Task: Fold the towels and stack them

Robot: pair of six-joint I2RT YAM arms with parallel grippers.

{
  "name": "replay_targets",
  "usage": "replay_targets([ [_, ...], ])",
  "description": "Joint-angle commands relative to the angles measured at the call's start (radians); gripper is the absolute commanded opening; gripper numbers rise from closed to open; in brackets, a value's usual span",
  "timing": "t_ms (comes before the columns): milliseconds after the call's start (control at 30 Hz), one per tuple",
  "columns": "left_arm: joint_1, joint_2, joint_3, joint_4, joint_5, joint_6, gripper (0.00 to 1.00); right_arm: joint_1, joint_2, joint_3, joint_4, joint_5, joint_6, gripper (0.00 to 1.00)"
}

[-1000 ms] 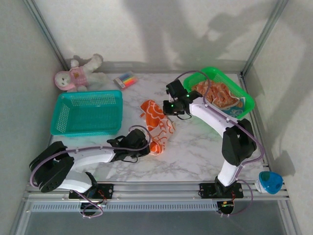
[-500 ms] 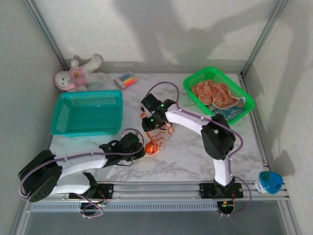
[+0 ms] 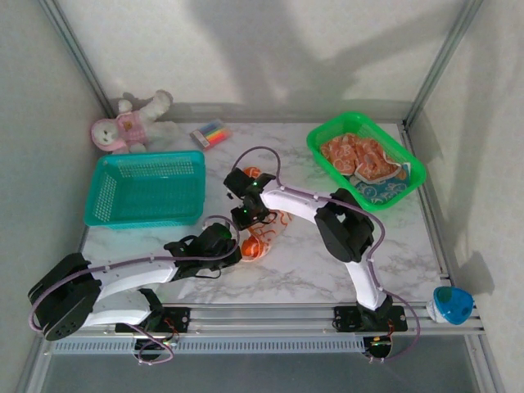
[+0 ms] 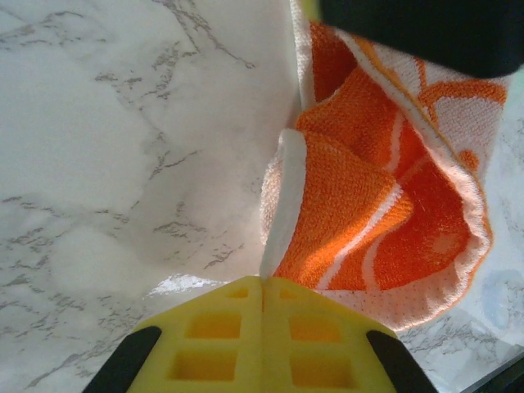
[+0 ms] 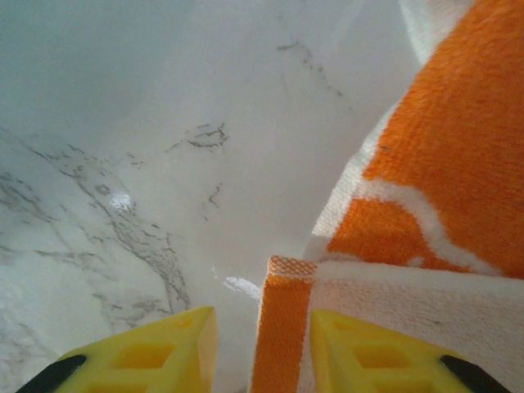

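The orange towel needs to be spread flat and folded. My right gripper should next grab the corner of its orange edge strip for that.
A bright orange towel with white print lies bunched on the marble table, partly under both arms. My left gripper is shut on its near left edge; in the left wrist view the yellow fingertips pinch the white hem of the orange towel. My right gripper hangs low over the towel's far left part, jaws open. In the right wrist view an orange strip of the towel's edge stands between the open gripper's fingers. More towels lie in the green basket.
An empty teal basket stands at the left. A pink-and-white plush toy and a pack of crayons lie at the back. A blue object sits off the table's front right corner. The right arm crosses above the towel.
My right arm has swung left from beside the green basket to the orange towel's left edge and its jaws have opened. The left gripper, still shut, has hardly shifted, and the towel lies much as before.
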Motion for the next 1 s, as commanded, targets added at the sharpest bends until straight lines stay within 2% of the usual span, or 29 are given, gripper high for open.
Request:
replay_targets([
  [0, 0.001, -0.023, -0.017, -0.007, -0.028, -0.017, 0.00, 0.014, 0.032, 0.027, -0.032, 0.023, -0.015, 0.35],
  [100, 0.001, -0.024, -0.020, 0.000, -0.027, -0.019, 0.00, 0.019, 0.050, 0.037, -0.035, 0.024, -0.015, 0.34],
  [167, 0.001, -0.024, -0.020, 0.000, -0.028, -0.019, 0.00, 0.019, 0.057, 0.038, -0.035, 0.028, -0.012, 0.30],
  [267, 0.001, -0.025, -0.017, -0.005, -0.031, -0.019, 0.00, 0.019, 0.054, 0.043, -0.046, 0.051, -0.015, 0.20],
  [367, 0.001, -0.029, -0.019, -0.004, -0.034, -0.021, 0.00, 0.018, 0.045, 0.043, -0.048, 0.064, -0.019, 0.02],
  [400, 0.001, -0.030, -0.017, -0.004, -0.036, -0.019, 0.00, 0.017, 0.040, 0.042, -0.047, 0.070, -0.018, 0.00],
  [967, 0.016, -0.088, 0.029, -0.068, -0.087, -0.019, 0.00, -0.050, -0.202, -0.007, -0.006, 0.127, 0.094, 0.00],
])
